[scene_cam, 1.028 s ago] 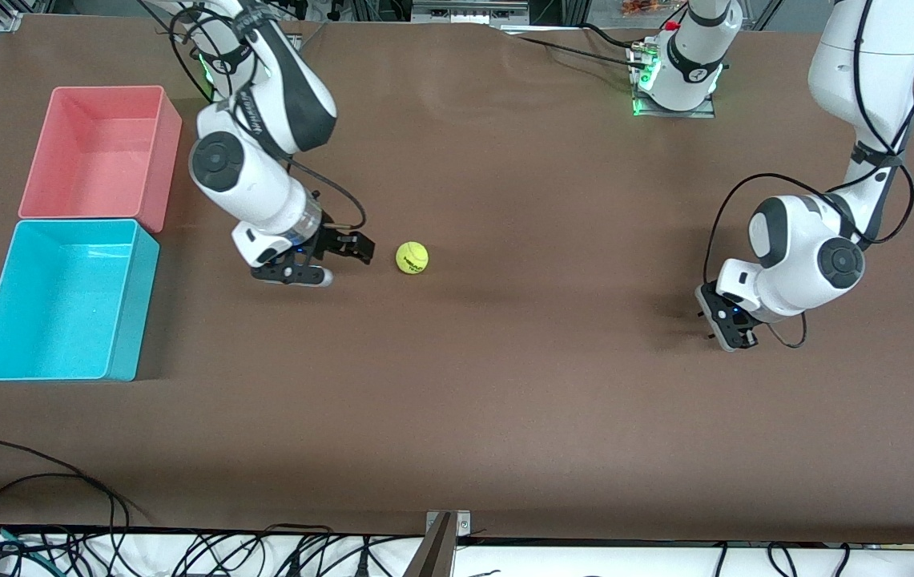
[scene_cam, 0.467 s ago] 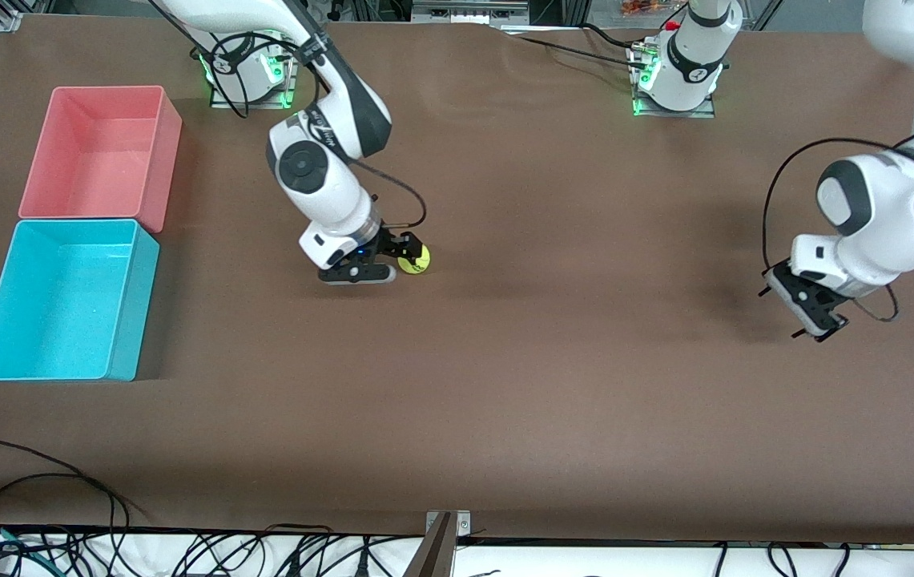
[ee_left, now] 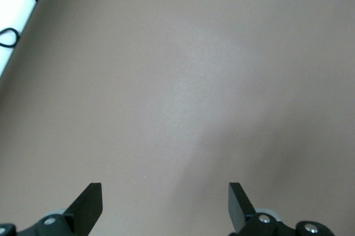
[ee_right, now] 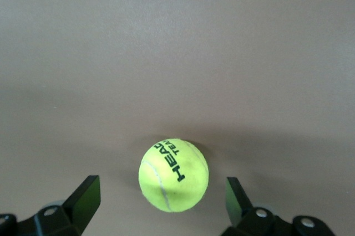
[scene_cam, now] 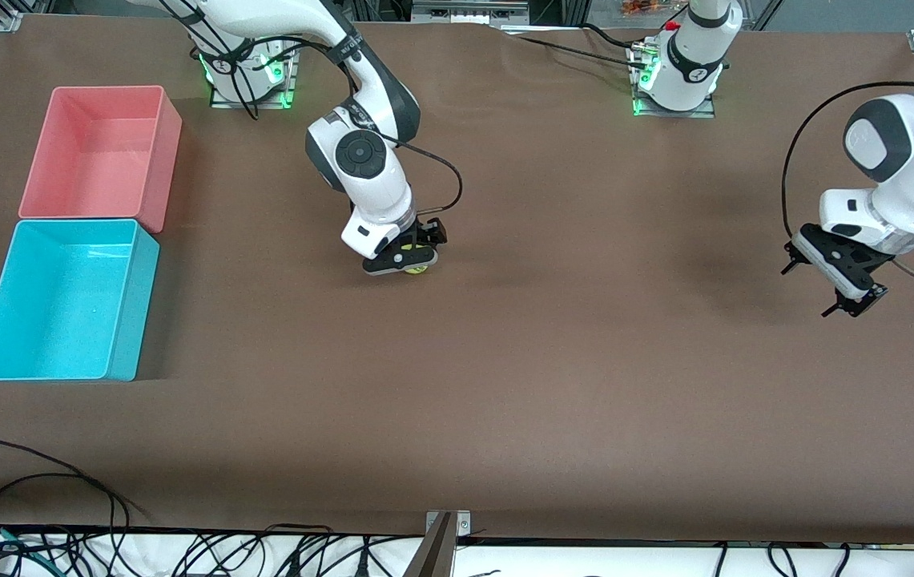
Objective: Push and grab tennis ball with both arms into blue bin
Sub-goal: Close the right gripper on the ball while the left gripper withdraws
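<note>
The right gripper grabs the tennis ball's sides next, on either side of the black lettering (scene_cam: 416, 270) (ee_right: 173, 175), to put the ball in the blue bin.
The yellow-green tennis ball (ee_right: 173, 175) lies on the brown table near the middle, and in the front view only a sliver of the tennis ball (scene_cam: 419, 269) peeks out under the right arm's hand. My right gripper (scene_cam: 412, 255) is low over it and open. In the right wrist view the right gripper (ee_right: 161, 203) has a finger on each side of the ball, with a gap on both sides. My left gripper (scene_cam: 817, 287) hangs open over bare table at the left arm's end. The left wrist view shows the left gripper (ee_left: 165, 208) with nothing between its fingers. The blue bin (scene_cam: 133, 320) stands at the right arm's end.
A pink bin (scene_cam: 169, 152) of the same size touches the blue bin, farther from the front camera. The two arm bases (scene_cam: 674, 80) stand along the table's back edge. Black cables (scene_cam: 64, 497) trail over the table edge nearest the front camera.
My right gripper has swept toward the left arm's end and now straddles the ball. The left arm has drawn back toward its own end, and its gripper has opened wide.
</note>
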`<state>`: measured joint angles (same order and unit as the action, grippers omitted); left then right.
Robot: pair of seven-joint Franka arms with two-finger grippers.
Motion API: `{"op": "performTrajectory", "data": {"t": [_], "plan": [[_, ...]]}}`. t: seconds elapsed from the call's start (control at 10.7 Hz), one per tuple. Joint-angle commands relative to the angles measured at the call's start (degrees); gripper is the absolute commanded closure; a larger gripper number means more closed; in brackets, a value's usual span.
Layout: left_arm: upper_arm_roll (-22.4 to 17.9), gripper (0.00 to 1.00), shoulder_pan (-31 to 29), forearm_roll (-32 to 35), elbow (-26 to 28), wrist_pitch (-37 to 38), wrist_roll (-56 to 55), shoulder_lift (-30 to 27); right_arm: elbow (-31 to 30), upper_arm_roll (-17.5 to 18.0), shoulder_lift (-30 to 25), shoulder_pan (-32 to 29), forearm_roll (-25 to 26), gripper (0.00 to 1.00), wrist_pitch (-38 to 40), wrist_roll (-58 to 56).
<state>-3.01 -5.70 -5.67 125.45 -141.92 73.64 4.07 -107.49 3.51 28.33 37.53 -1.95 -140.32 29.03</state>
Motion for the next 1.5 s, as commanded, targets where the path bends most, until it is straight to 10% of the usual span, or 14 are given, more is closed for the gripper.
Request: {"op": "performTrajectory", "data": {"t": [0.0, 0.65, 0.84, 1.03, 1.4], "plan": [[-0.07, 0.00, -0.01, -1.36, 1.82, 2.43, 1.25, -5.46, 1.32, -0.61, 3.13, 1.92, 3.96, 0.00, -0.40, 1.63], [-1.83, 0.00, -0.01, -1.36, -5.71, 19.18, -6.73, -9.78, 1.32, -0.61, 6.30, 3.06, 7.93, 0.00, -2.23, 6.02], [-1.74, 0.00, -0.01, -1.19, -11.25, 27.18, -10.77, -9.78, 1.41, -0.61, 6.65, 2.99, 9.07, 0.21, -2.33, 6.74], [-1.22, 0.00, 0.60, 2.22, -17.49, 35.71, -19.36, -9.78, 1.50, -0.61, 6.57, 2.81, 8.99, 0.75, -2.33, 6.74], [5.01, 0.00, 1.31, 6.72, -26.90, 48.90, -39.57, -9.78, 2.02, -2.02, 4.99, 1.49, 8.81, 0.98, 0.63, 5.51]]}}
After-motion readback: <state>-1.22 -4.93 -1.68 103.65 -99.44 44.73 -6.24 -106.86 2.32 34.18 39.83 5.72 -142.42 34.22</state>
